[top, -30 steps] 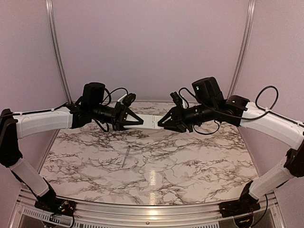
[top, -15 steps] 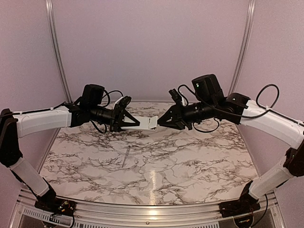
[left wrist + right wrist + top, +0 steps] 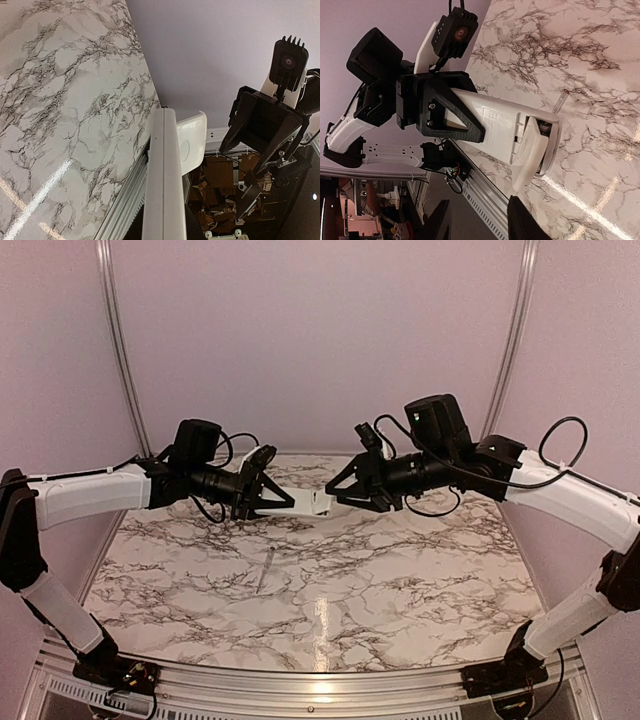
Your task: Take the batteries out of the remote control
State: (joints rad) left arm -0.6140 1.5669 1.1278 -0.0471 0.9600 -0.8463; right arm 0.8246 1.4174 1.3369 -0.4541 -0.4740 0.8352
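Observation:
The batteries in the remote control (image 3: pixel 303 505) need to be uncovered, so my right gripper should next grab the white cover by its protruding end (image 3: pixel 322 503).
My left gripper (image 3: pixel 268 496) is shut on the white remote control (image 3: pixel 303 505) and holds it level in the air above the table's back. The remote also shows in the left wrist view (image 3: pixel 160 185) and the right wrist view (image 3: pixel 492 122). Its white battery cover (image 3: pixel 530 155) stands tilted open at the free end, also in the left wrist view (image 3: pixel 192 142). A dark recess (image 3: pixel 545 128) shows behind it; the batteries cannot be made out. My right gripper (image 3: pixel 340 490) is open and empty, just right of the remote's free end, not touching it.
A small screwdriver with a clear handle (image 3: pixel 265 570) lies on the marble table (image 3: pixel 400 590) below the remote, also in the right wrist view (image 3: pixel 560 102). Pink walls close the back and sides. An aluminium rail (image 3: pixel 320 680) runs along the near edge.
The right gripper has let go of the remote's end, risen a little and opened. The battery cover has swung up. The left gripper shifted slightly left with the remote.

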